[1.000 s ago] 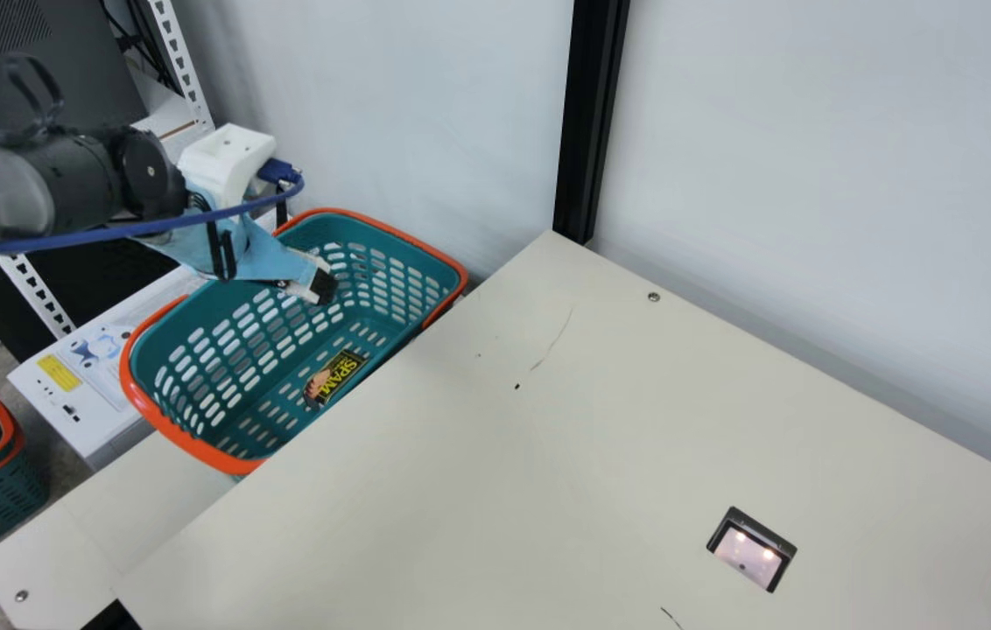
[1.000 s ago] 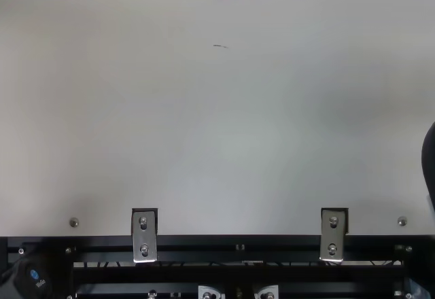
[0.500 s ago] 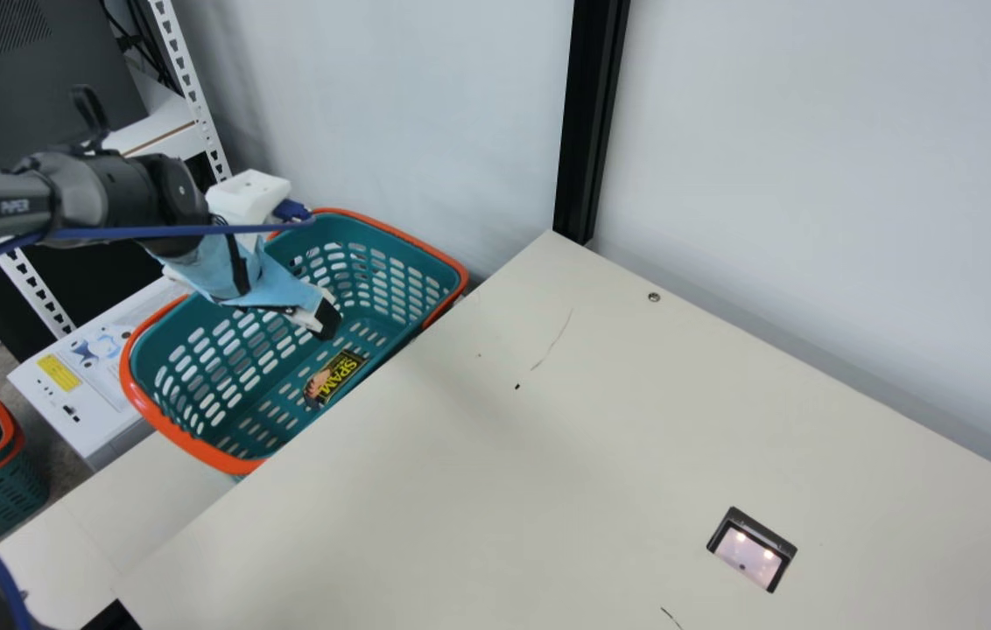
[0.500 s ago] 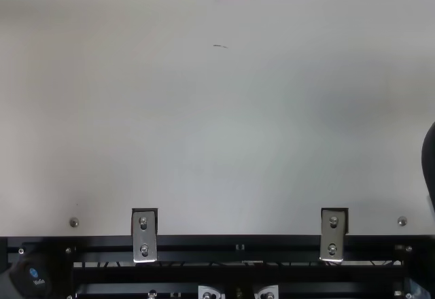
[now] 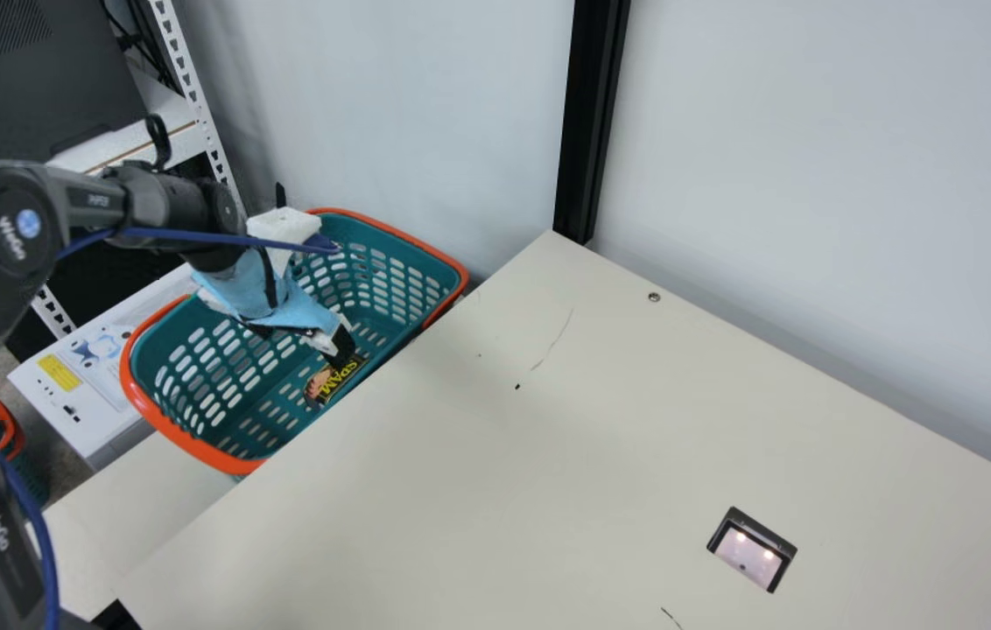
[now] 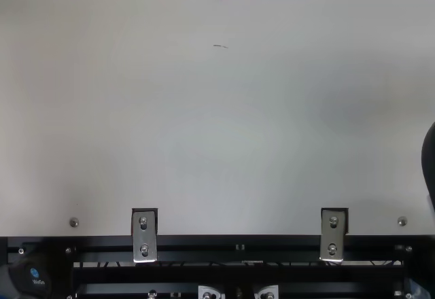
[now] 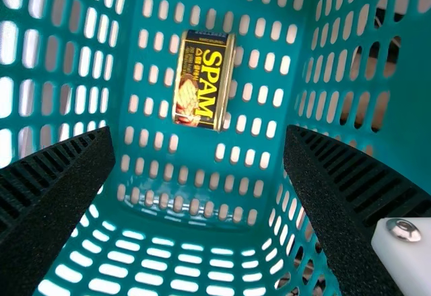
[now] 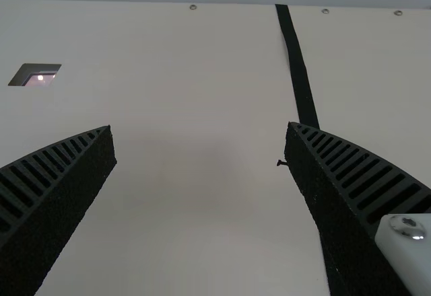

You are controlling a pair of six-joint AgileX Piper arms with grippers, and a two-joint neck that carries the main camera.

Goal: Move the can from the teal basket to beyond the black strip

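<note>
My left gripper will next hold the can point(image 5: 325, 385) by its gold-rimmed ends, and then it will carry the can from the teal basket out over the table, where my right gripper will come to meet it.
My left gripper point(image 5: 340, 350) hangs inside the teal basket point(image 5: 150, 398) in the main view, close above the can point(image 5: 325, 385), whose far end it covers there. In the left wrist view the left gripper point(image 7: 200, 134) is open, its ribbed fingers wide apart. The yellow and black can point(image 7: 204, 79) rests on the perforated floor of the teal basket point(image 7: 262, 175), with nothing between the fingers and the can untouched. The right wrist view has my right gripper point(image 8: 201, 126) open over the table, and the black strip point(image 8: 297, 67) runs down behind one finger.
The basket stands against the edge of the cream table point(image 5: 504, 472), beside the wall. A black post point(image 5: 590, 122) rises at the table's far corner. A dark-framed cutout point(image 5: 752, 549) sits in the tabletop. A white metal rack point(image 5: 189, 79) stands behind the left arm.
My left arm has come further in from the left, and its gripper has lowered into the basket towards the can. The can and basket have stayed where they were.
</note>
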